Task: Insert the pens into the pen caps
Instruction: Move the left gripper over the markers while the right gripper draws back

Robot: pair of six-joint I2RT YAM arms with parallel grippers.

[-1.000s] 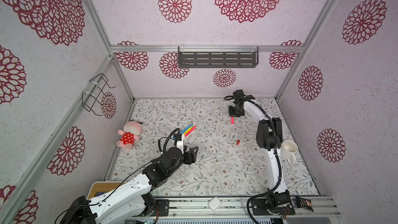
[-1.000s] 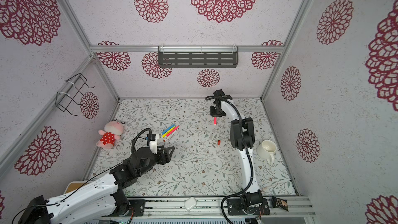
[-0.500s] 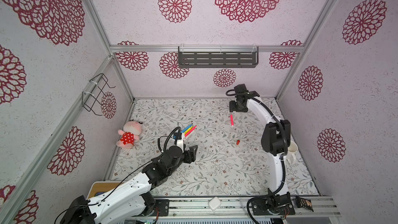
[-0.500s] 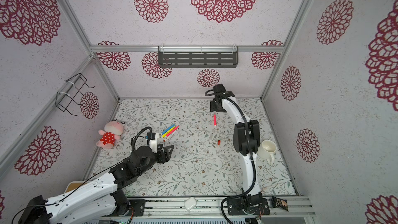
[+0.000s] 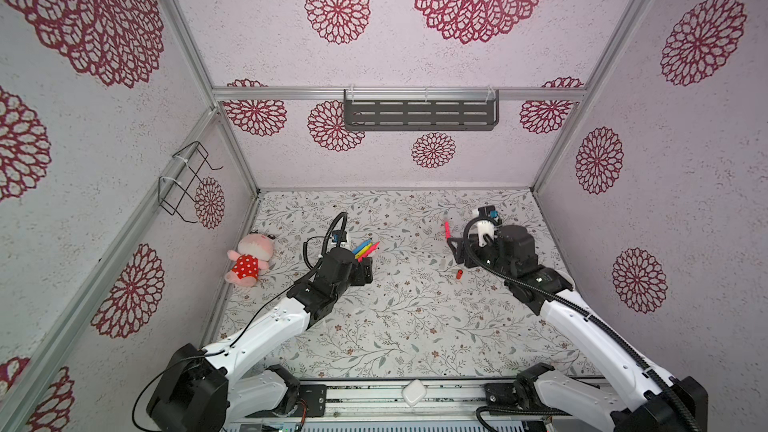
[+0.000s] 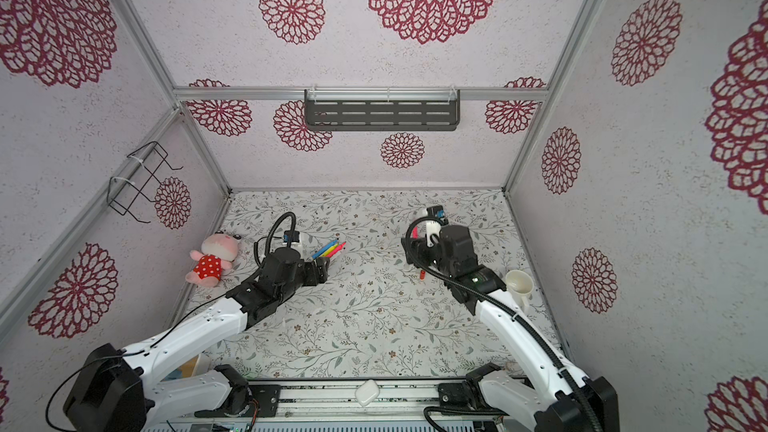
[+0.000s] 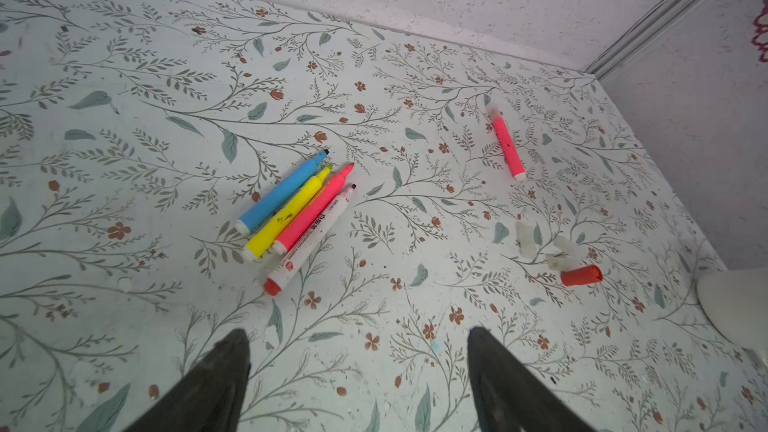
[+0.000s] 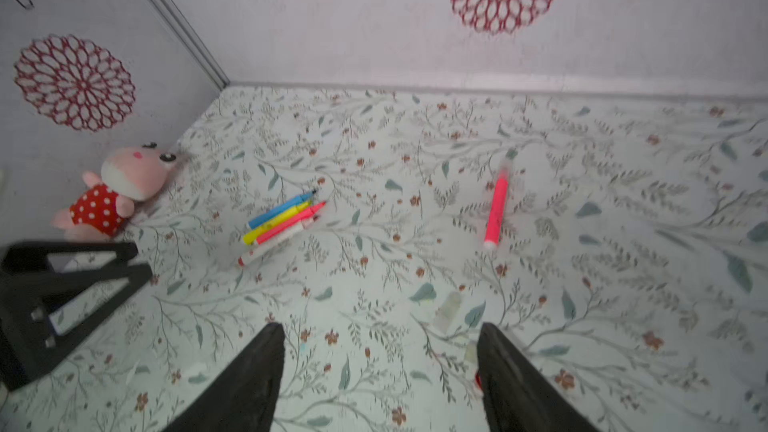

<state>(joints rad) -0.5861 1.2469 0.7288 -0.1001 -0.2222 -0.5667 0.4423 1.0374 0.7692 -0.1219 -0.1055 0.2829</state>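
My left gripper grabs the white pen's body toward the red end next, which leaves the pen's dark tip free to insert into the red cap point(image 5: 459, 274) point(image 7: 581, 275).
Four pens point(image 7: 297, 209) lie bunched side by side, blue, yellow, pink and a white one with a red end; both top views show them point(image 5: 365, 248) point(image 6: 330, 249). My left gripper point(image 7: 357, 334) hovers open and empty just short of them point(image 5: 365, 271). A lone pink pen point(image 7: 508, 147) point(image 8: 496, 211) lies apart with a see-through cap on its far tip. Three loose clear pen caps point(image 7: 524, 236) and a red cap point(image 7: 581, 275) point(image 5: 459, 274) lie near it. My right gripper point(image 8: 380, 328) point(image 5: 457, 249) is open and empty, high over those caps, with a clear cap point(image 8: 448, 305) just ahead of it.
A pink plush toy point(image 5: 249, 257) point(image 8: 116, 193) lies by the left wall. A white mug point(image 6: 517, 284) stands by the right wall behind my right arm. A dark shelf point(image 5: 419, 114) hangs on the back wall and a wire rack point(image 5: 187, 180) on the left wall.
My right gripper opened and let go of the lone pink pen, which now lies on the table. That arm drew back toward the front, near the caps. My left gripper opened slightly wider.
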